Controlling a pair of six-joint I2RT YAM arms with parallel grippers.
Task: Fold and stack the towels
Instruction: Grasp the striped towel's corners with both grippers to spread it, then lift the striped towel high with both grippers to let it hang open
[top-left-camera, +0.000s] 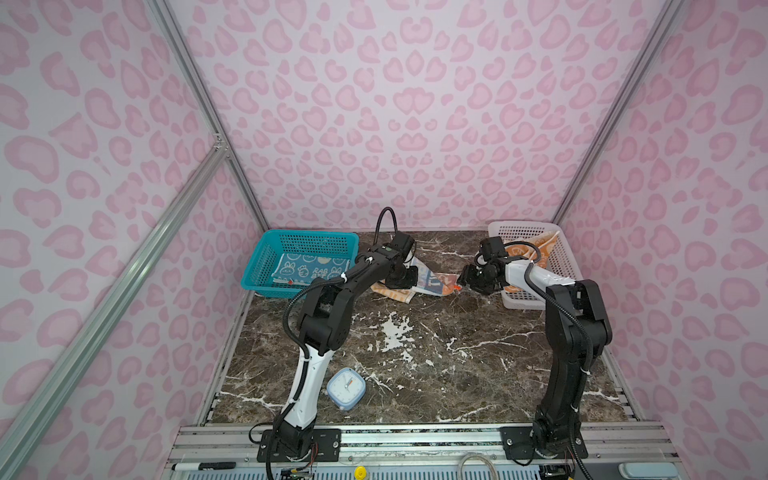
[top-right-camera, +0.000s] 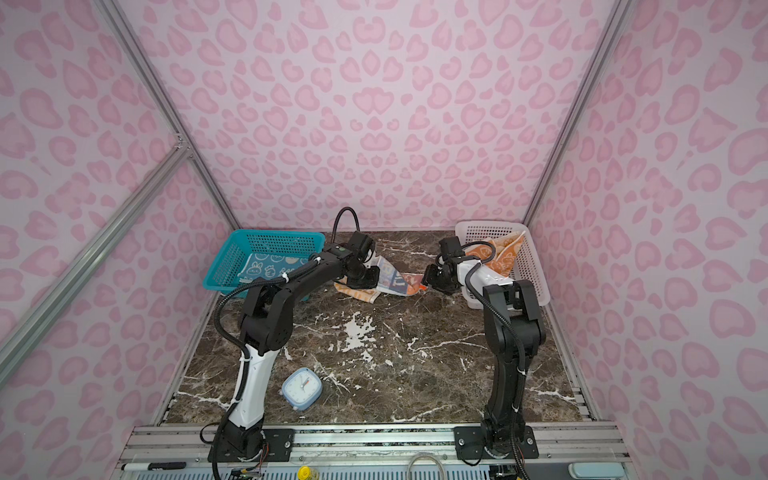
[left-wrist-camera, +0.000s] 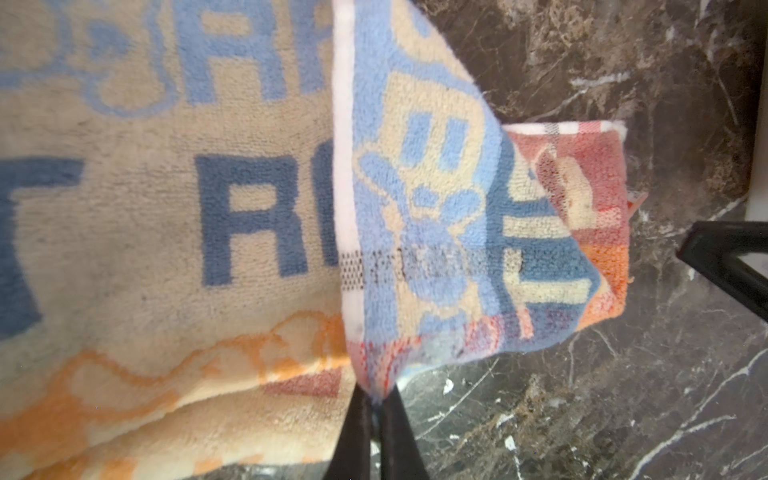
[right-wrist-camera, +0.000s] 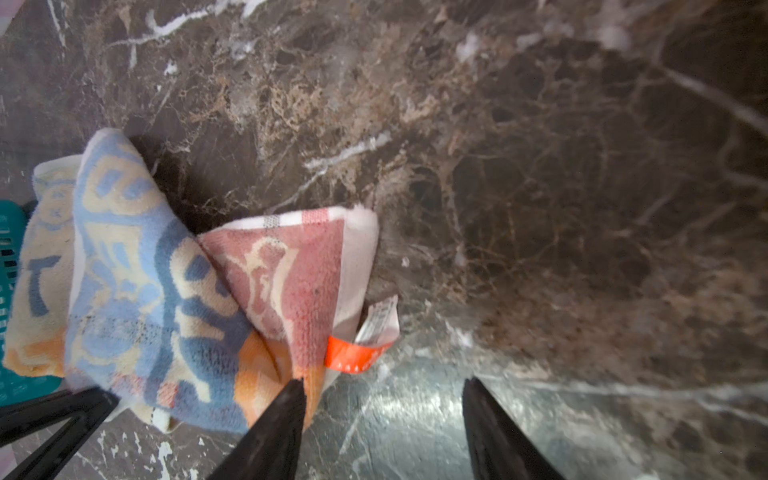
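Note:
I should next use my right gripper to grab the striped towel's pink, white-edged corner near the orange tag, and then both grippers spread the towel and fold it.
The striped towel lies crumpled on the marble table between both grippers. My left gripper is shut on one lifted corner of this towel, pinched between the tips. My right gripper stands open just right of the towel. One of its fingers sits at the towel's orange corner, beside an orange tag; nothing lies between the jaws. A blue towel rests in the teal basket. An orange-and-cream towel hangs in the white basket.
The teal basket stands at the back left and the white basket at the back right. A small blue clock sits near the left arm's base. Pink patterned walls enclose the table.

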